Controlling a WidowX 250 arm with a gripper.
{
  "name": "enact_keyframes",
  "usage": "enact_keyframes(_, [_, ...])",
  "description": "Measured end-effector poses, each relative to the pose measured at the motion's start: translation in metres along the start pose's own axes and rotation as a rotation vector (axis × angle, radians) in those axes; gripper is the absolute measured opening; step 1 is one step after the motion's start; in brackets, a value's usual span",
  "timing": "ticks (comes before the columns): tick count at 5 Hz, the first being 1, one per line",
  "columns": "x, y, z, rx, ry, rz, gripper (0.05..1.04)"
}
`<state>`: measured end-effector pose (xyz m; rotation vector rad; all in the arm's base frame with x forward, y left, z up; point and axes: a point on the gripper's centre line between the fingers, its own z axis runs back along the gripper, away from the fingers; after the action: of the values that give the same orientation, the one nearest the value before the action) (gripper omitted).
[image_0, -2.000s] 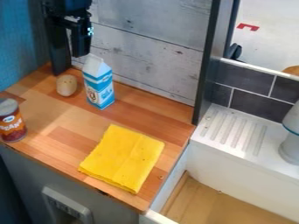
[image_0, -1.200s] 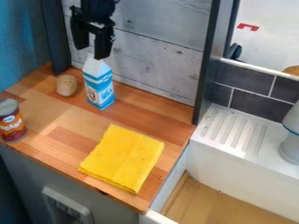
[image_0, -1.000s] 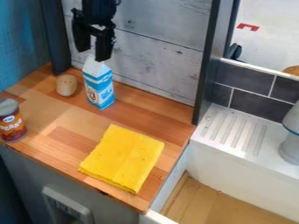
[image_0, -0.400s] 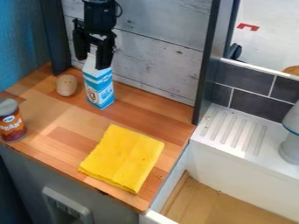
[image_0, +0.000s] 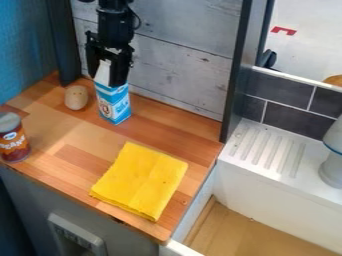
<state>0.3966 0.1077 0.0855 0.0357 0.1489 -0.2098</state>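
Note:
My gripper should shift the carton along the wooden counter next, so it needs to grab the blue and white carton (image_0: 114, 104) by its white top.
My black gripper (image_0: 105, 80) hangs at the upper left, open, with its two fingers on either side of the top of a blue and white carton (image_0: 114, 104). The carton stands upright on the wooden counter (image_0: 67, 130); one finger hides part of its white top. Left of the carton lies a pale, egg-shaped item (image_0: 76, 97). A brown-red can (image_0: 13, 138) stands at the counter's left edge, and a folded yellow cloth (image_0: 140, 180) lies flat toward the front right.
A dark upright post (image_0: 238, 70) rises at the counter's back right corner. Beyond it are a white ridged drainboard (image_0: 267, 150), a sink basin with a wooden bottom (image_0: 247, 232), and a white and grey object (image_0: 333, 162) at the right edge. A plank wall (image_0: 180, 60) backs the counter.
The gripper has moved right from the back left corner, then lowered over the carton, its fingers coming down around the carton's top. The carton, can, cloth and egg-shaped item have stayed put.

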Motion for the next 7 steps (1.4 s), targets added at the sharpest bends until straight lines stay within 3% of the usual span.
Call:
enact_keyframes(1, [0.000, 0.000, 0.000, -0.021, -0.034, 0.017, 0.857])
enact_keyframes(2, [-0.004, -0.004, 0.018, -0.035, -0.094, 0.038, 0.857])
enact_keyframes(3, [-0.002, -0.021, 0.051, -0.055, -0.183, 0.028, 0.857])
enact_keyframes(5, [0.009, -0.067, 0.057, -0.067, -0.154, -0.001, 0.857])
enact_keyframes(7, [0.013, -0.125, 0.041, -0.036, -0.081, -0.052, 0.857])
